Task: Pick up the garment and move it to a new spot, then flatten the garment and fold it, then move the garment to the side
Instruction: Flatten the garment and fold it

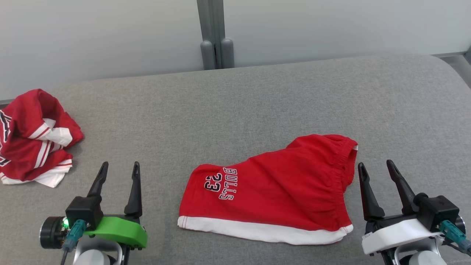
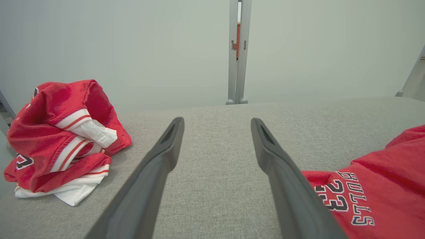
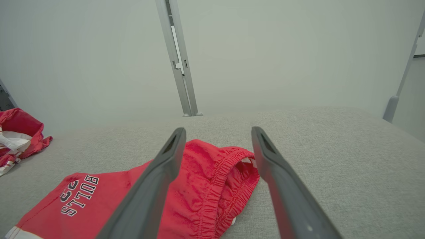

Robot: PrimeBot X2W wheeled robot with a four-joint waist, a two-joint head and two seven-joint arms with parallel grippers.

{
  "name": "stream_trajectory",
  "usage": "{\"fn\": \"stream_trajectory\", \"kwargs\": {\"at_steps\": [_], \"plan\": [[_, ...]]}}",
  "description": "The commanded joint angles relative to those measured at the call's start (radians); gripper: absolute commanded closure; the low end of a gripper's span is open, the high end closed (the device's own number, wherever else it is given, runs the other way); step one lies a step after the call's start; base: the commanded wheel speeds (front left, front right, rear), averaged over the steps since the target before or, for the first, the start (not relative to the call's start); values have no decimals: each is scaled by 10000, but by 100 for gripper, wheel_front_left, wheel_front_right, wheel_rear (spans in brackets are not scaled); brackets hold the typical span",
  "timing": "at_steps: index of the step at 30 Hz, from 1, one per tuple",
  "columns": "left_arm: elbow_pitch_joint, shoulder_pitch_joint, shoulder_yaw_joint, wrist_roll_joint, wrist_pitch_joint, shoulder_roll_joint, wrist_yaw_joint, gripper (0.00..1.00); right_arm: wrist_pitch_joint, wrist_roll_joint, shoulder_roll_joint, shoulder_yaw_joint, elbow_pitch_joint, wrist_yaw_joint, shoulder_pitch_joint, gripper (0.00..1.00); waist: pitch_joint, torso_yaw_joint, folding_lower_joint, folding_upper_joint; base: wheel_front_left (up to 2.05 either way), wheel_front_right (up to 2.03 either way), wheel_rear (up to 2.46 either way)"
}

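Note:
The red shorts need to be folded, so next my left gripper should grab them by the leg hem point(image 1: 183, 207) and my right gripper by the waistband point(image 1: 346, 176).
A pair of red shorts point(image 1: 279, 187) with a white hem and "BULLS 23" print lies flat on the grey fabric surface point(image 1: 235, 103), between my two grippers, waistband toward the right. The shorts point(image 2: 382, 186) also lie right of my left fingers, and their waistband point(image 3: 225, 172) sits just left of my right fingers. A crumpled red-and-white garment point(image 1: 33, 140) is heaped at the far left, also visible in both wrist views point(image 2: 59, 139) point(image 3: 16, 132). My left gripper point(image 1: 120, 165) point(image 2: 217, 121) is open and empty. My right gripper point(image 1: 375, 163) point(image 3: 218, 130) is open and empty beside the waistband.
A grey post point(image 1: 216, 36) stands against the pale wall behind the surface's far edge. The surface curves away at the back right corner point(image 1: 441, 70). Bare grey fabric stretches across the back and the right side.

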Motion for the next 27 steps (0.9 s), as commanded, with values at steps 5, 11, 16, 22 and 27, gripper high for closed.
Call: {"fn": "stream_trajectory", "kwargs": {"at_steps": [5,11,16,22,27], "plan": [[-663,600,577,285,-3,132,-109,0,-29,-136,25,97,8,-6,67,0,-283,448,0,0,0,0,0],[-1233,1288,854,490,-3,112,-312,0,-29,-218,40,169,-16,-6,163,0,-410,613,0,0,0,0,0],[-1356,1654,876,526,-3,-43,-411,0,-29,-289,72,217,-56,-6,309,0,-476,746,0,0,0,0,0],[-1291,1805,925,550,-3,-256,-482,0,-29,-369,97,309,22,-7,496,0,-558,867,0,0,0,0,0],[-1110,1802,976,569,-3,-313,-516,0,-29,-390,111,339,78,-7,537,0,-586,884,0,0,0,0,0]]}}
